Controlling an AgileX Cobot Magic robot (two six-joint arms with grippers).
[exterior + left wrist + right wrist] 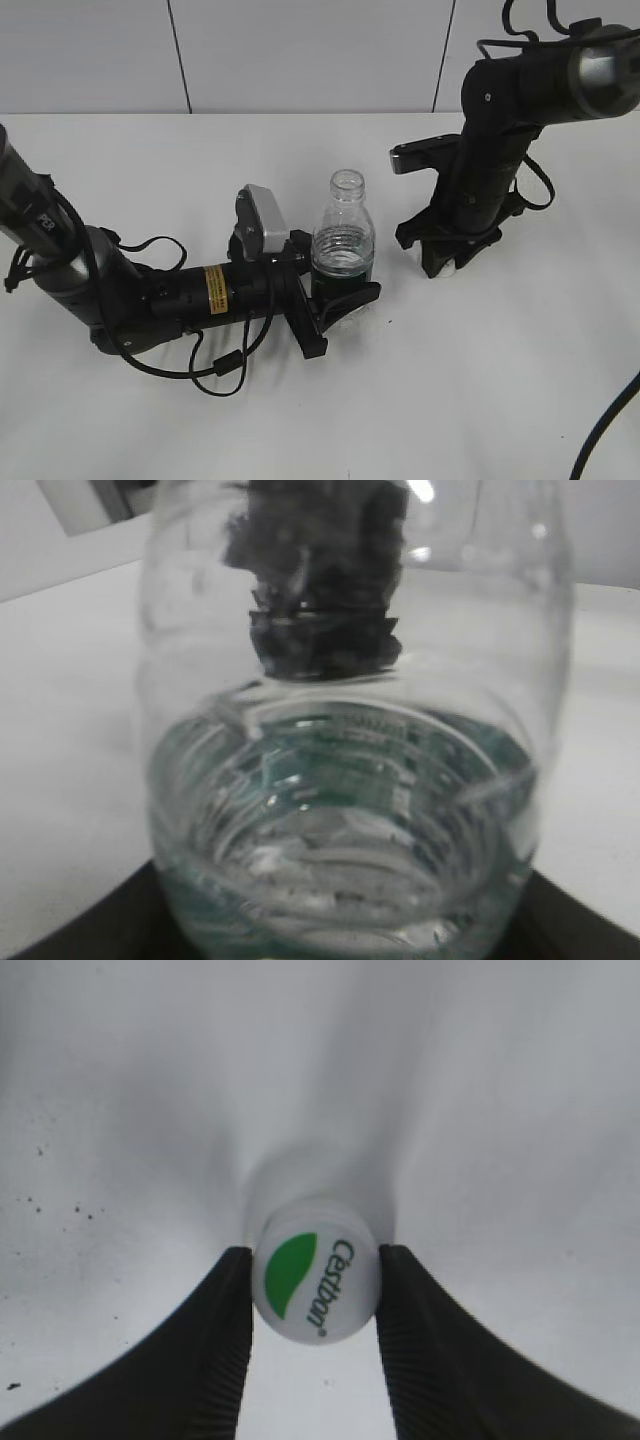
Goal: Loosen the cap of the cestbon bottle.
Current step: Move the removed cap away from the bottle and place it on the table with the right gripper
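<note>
The white cap [444, 266] sits low on the tabletop beside the bottle [343, 237]. My right gripper opens next, and the cap would rest there.
The cestbon bottle [343, 237] stands upright on the white table with its neck bare, no cap on it. My left gripper [340, 298] is shut on its lower body at the green label band; the bottle fills the left wrist view [350, 780]. The white cap [316, 1283] with the green leaf mark and "Cestbon" lettering is off the bottle, between the fingers of my right gripper [316, 1295], which is shut on it. In the exterior view the right gripper [445, 255] points down at the table to the right of the bottle, a bit of white cap [444, 266] showing under it.
The white table [480, 380] extends to the front and right. A black cable [600, 430] runs along the front right corner. The left arm's cable [215, 370] loops on the table in front of it. A white wall stands behind.
</note>
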